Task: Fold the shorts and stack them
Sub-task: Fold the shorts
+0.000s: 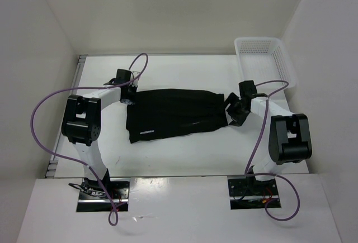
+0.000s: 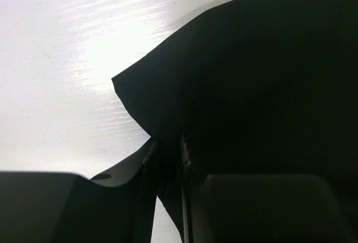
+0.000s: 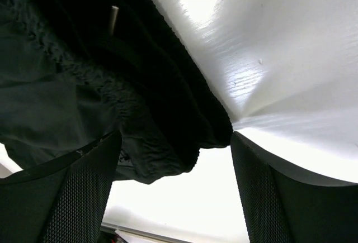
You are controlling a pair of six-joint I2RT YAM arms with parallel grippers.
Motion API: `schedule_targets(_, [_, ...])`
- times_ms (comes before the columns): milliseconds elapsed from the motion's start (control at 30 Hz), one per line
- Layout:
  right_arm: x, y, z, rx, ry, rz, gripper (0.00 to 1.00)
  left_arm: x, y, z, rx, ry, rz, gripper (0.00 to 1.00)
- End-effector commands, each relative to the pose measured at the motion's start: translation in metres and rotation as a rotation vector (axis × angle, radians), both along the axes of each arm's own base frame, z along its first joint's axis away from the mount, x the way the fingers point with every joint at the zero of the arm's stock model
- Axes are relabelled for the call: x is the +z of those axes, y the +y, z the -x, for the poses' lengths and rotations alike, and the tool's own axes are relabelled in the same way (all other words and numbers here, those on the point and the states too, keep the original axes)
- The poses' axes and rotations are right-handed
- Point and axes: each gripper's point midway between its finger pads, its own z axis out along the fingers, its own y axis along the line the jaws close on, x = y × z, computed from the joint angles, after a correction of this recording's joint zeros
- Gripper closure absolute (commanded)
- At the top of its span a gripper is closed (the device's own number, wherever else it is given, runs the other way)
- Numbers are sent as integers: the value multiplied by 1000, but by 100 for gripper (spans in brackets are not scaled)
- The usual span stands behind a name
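Next, my right gripper takes hold of the gathered waistband's corner (image 1: 225,108) to fold the shorts (image 1: 176,114). That end of the shorts then folds over toward my left gripper.
The black shorts (image 1: 176,114) lie folded in a long band across the middle of the table, with small white marks near the front edge (image 1: 146,133). My left gripper (image 1: 130,99) is at their back left corner. In the left wrist view its jaws (image 2: 168,153) stand narrow with a fold of the shorts (image 2: 251,86) between them. My right gripper (image 1: 230,109) is at the shorts' right end. In the right wrist view it (image 3: 174,142) stands wide open, and the gathered waistband (image 3: 140,103) lies loose between its fingers (image 3: 84,198), not clamped.
A white mesh basket (image 1: 282,64) stands at the back right corner of the white table (image 1: 179,72). White walls close in the table on three sides. Purple cables loop from both arms.
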Motion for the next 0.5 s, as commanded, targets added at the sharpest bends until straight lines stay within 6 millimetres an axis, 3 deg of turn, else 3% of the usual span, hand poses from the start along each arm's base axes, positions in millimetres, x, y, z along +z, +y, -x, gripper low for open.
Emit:
schedule_targets(0, [-14, 3, 5, -16, 24, -23, 16, -14, -4, 21, -24, 86, 24, 73])
schedule_targets(233, [-43, 5, 13, -21, 90, -33, 16, -12, -6, 18, -29, 78, 33, 72])
schedule_targets(300, [-49, 9, 12, -12, 96, -56, 22, -12, -6, 18, -29, 78, 33, 72])
schedule_targets(333, [-45, 11, 8, -7, 87, -66, 38, -12, -6, 18, -29, 78, 33, 72])
schedule_targets(467, [-36, 7, 0, -7, 50, -44, 77, -9, -6, 19, -29, 78, 33, 72])
